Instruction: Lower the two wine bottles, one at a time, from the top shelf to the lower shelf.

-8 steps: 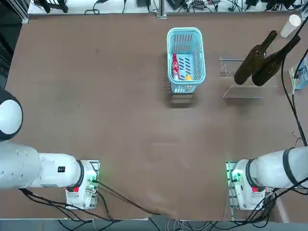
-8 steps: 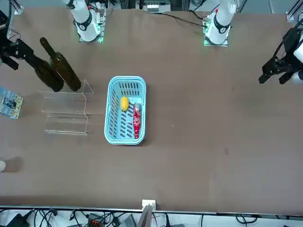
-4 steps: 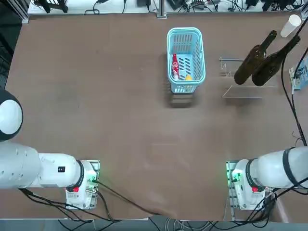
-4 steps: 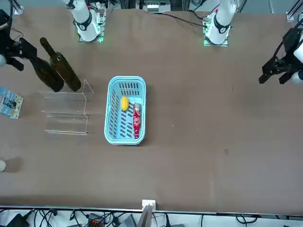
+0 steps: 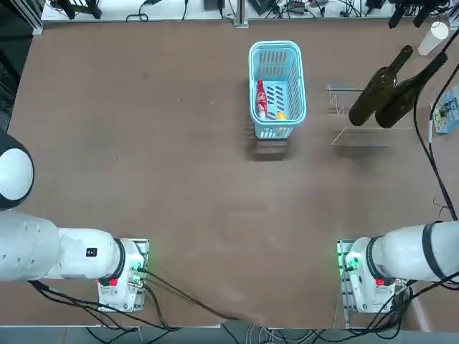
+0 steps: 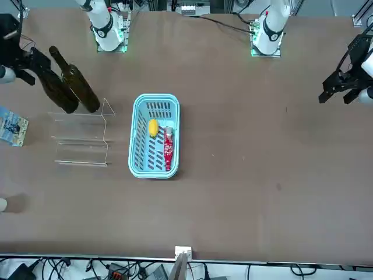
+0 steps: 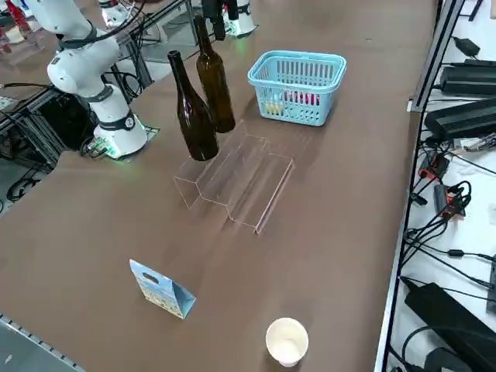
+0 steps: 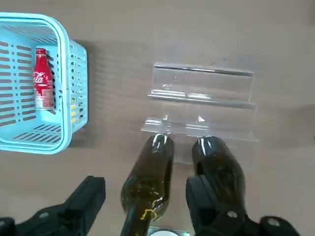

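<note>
The slimmer browner wine bottle needs to go down to the lower shelf [image 6: 81, 153], so my right gripper should next grab it by its neck [image 6: 60, 60].
Two wine bottles stand upright on the top shelf [image 8: 229, 129] of a clear acrylic stand. The slimmer browner one [image 5: 376, 89] [image 7: 215, 77] [image 6: 76, 84] is beside the wider darker one [image 5: 405, 93] [image 7: 194, 108] [image 6: 55, 87]. The lower shelf [image 8: 202, 81] [image 6: 81, 153] is bare. My right gripper [image 8: 146, 189] [image 6: 26, 58] [image 5: 409, 13] hangs open above the bottle tops. In the wrist view the browner bottle's neck [image 8: 147, 191] shows between the two fingers, with the darker bottle [image 8: 219, 167] behind one finger [image 8: 211, 201]. Nothing is held.
A light blue basket [image 5: 276, 50] [image 8: 74, 98] beside the stand holds a red-labelled bottle [image 5: 261, 99] and a small yellow thing [image 6: 152, 127]. A white paper cup [image 7: 287, 341] and a folded blue card [image 7: 159, 288] lie at the table's right edge, near cables.
My right gripper has shifted toward the bottle tops and now shows at the far edge of the top view. The bottles and stand have not moved.
</note>
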You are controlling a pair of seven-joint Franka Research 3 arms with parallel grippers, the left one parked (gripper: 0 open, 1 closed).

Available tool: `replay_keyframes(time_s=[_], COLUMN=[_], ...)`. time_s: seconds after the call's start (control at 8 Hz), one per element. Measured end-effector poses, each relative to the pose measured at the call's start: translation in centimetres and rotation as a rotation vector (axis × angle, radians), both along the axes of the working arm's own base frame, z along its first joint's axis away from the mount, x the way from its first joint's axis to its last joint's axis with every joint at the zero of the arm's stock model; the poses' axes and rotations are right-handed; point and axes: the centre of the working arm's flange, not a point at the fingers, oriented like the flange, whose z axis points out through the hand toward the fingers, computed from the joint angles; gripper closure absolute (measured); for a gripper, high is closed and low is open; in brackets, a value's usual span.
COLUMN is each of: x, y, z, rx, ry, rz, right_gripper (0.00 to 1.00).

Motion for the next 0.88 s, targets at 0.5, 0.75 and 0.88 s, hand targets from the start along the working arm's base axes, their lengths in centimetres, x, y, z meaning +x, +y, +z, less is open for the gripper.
replay_keyframes(time_s=[0.5,0.75,0.88], x=[-3.1,-4.2,-4.4], y=[3.1,4.0,4.0], z=[1.0,0.6,0.3], rx=[-0.048,-0.075,-0.077], ry=[-0.011,-0.004,0.004], rz=[0.039,0.057,0.058], right_gripper=[0.0,0.0,0.0])
